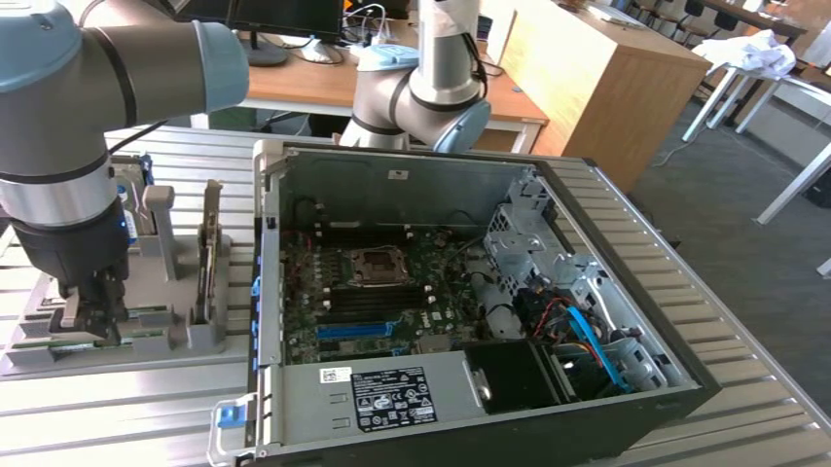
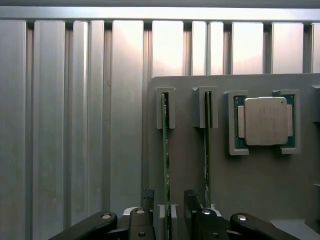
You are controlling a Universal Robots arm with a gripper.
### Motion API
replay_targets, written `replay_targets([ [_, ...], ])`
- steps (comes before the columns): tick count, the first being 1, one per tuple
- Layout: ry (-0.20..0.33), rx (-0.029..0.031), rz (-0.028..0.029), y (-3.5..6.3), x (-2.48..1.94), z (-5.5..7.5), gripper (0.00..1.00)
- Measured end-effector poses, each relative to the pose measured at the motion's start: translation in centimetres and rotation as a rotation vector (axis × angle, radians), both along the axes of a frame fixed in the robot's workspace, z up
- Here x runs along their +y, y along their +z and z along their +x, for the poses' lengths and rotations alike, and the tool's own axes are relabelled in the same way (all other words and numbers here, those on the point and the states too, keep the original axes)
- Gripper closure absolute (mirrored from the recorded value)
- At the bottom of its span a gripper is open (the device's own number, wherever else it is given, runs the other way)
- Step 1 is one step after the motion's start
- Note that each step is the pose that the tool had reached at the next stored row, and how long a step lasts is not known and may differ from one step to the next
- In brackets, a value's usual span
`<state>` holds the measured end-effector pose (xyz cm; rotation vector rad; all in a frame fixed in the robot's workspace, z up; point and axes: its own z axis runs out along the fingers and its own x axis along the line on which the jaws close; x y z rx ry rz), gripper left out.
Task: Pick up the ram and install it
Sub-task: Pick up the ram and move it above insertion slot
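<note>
My gripper should next grab the ram by its exposed upper edge point(image 1: 62, 344) between the holder's grey slot posts, which enclose both ram ends.
The ram point(image 2: 165, 145) is a thin green stick standing on edge in a slot of the grey holder point(image 2: 260, 190). A second green stick point(image 2: 206, 150) stands in the slot beside it. My gripper point(image 2: 166, 220) is open, with one black finger point(image 2: 141, 220) on each side of the first stick's end, not pressing on it. In the exterior view the gripper point(image 1: 91, 326) hangs straight down over the holder point(image 1: 182, 341) at that view's left, beside the open computer case point(image 1: 610, 253). The motherboard's memory slots point(image 1: 370, 309) lie uncovered inside the case.
A square silver processor point(image 2: 265, 120) sits in its own pocket of the holder. A flat card point(image 1: 209, 248) stands upright in the holder near the case wall. The table is ribbed metal point(image 2: 65, 125). A second robot arm point(image 1: 422, 88) stands behind the case.
</note>
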<state>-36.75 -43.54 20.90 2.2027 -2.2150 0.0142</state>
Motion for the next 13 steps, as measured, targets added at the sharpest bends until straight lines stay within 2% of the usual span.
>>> replay_targets([
  [6, 0.000, 0.0002, -0.0002, -0.03, 0.00, 0.02, 0.63],
  [13, 0.000, 0.0001, -0.0001, -0.67, 0.00, 0.01, 0.63],
])
